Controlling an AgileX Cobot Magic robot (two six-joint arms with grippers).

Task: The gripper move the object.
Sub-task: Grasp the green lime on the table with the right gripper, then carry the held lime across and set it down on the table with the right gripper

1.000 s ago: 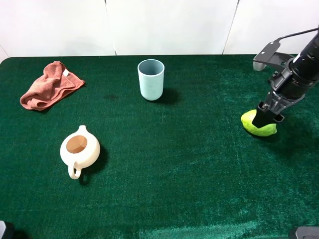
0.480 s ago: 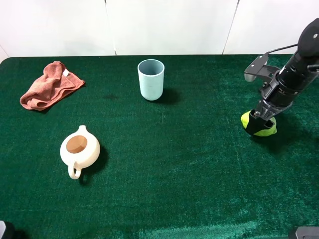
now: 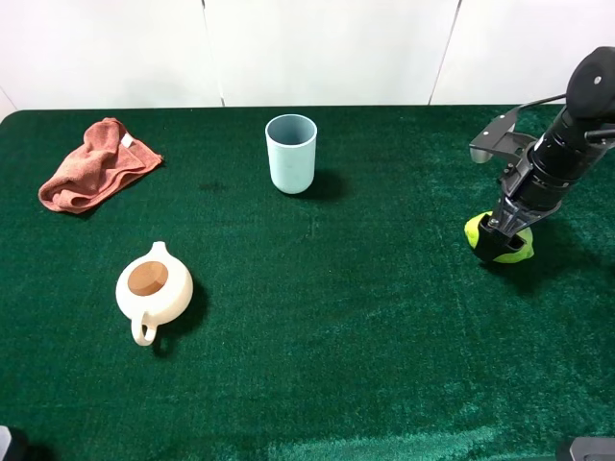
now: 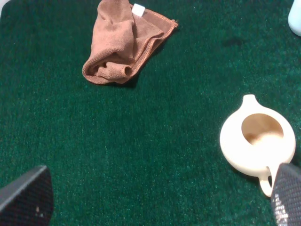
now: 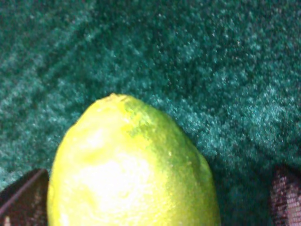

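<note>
My right gripper's fingers reach down beside the yellow-green fruit, low over the green felt point(image 5: 240, 183), and closing would catch it, so it is time to close.
The yellow-green fruit point(image 3: 473, 231) lies on the green felt at the right side of the table. My right gripper point(image 3: 502, 242) is down over it, and its dark fingers cover most of the fruit. In the right wrist view the fruit point(image 5: 131, 174) is between the two fingertips point(image 5: 21, 200), with a gap before the right one. One fingertip is beside the fruit and the other stands apart from it, so the jaws are open around it. My left gripper point(image 4: 155, 202) is open and empty, above the felt near the teapot.
A light blue cup point(image 3: 291, 152) stands at the back middle. A cream teapot point(image 3: 154, 285) sits at the front left and also shows in the left wrist view point(image 4: 257, 141). A rust-coloured cloth point(image 3: 96, 163) lies at the back left.
My right gripper has come down lower over the fruit and shifted slightly left. The fruit now shows less from above. Nothing else moved.
</note>
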